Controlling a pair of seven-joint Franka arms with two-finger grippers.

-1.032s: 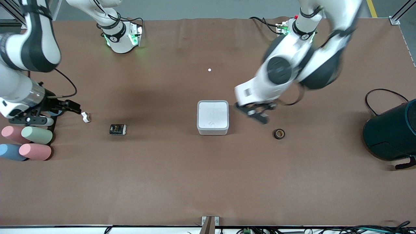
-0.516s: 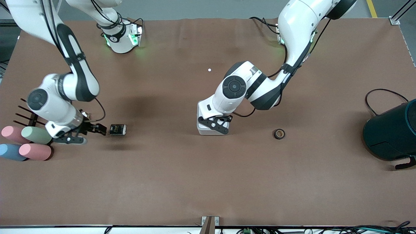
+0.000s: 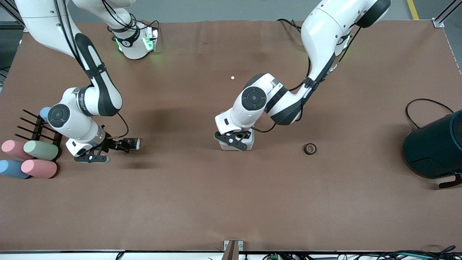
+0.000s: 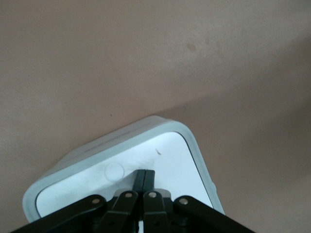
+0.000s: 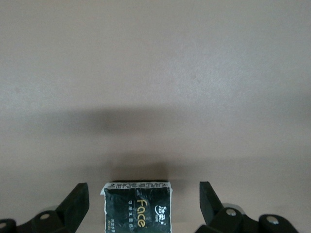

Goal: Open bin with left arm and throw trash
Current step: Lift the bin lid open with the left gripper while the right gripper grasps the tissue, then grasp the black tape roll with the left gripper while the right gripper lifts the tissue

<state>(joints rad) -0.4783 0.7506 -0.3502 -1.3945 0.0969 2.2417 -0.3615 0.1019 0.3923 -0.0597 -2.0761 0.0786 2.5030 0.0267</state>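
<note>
The robot's right gripper should throw the trash into the bin, so it should next grab the black Face packet by its printed body (image 5: pixel 138 210).
The bin (image 3: pixel 249 142) stands mid-table, mostly covered by my left gripper (image 3: pixel 234 140). In the left wrist view the shut left gripper (image 4: pixel 144 174) rests its tips on the closed white lid (image 4: pixel 175 165). The black packet (image 3: pixel 135 143) lies toward the right arm's end. My right gripper (image 3: pixel 122 144) is low at it. In the right wrist view the right gripper (image 5: pixel 143 196) is open with the packet (image 5: pixel 137 206) between its fingers (image 5: pixel 77 199), not touching. The tape ring (image 3: pixel 310 148) lies beside the bin toward the left arm's end. The white scrap is hidden.
Pastel cylinders (image 3: pixel 36 159) and a black rack (image 3: pixel 32 126) sit at the right arm's end. A large dark teal container (image 3: pixel 436 148) with a cable lies at the left arm's end. A tiny white dot (image 3: pixel 232 77) lies farther from the front camera than the bin.
My left gripper moved from beside the bin to over its lid and came down onto it. My right gripper moved from the scrap to the black packet and now straddles it.
</note>
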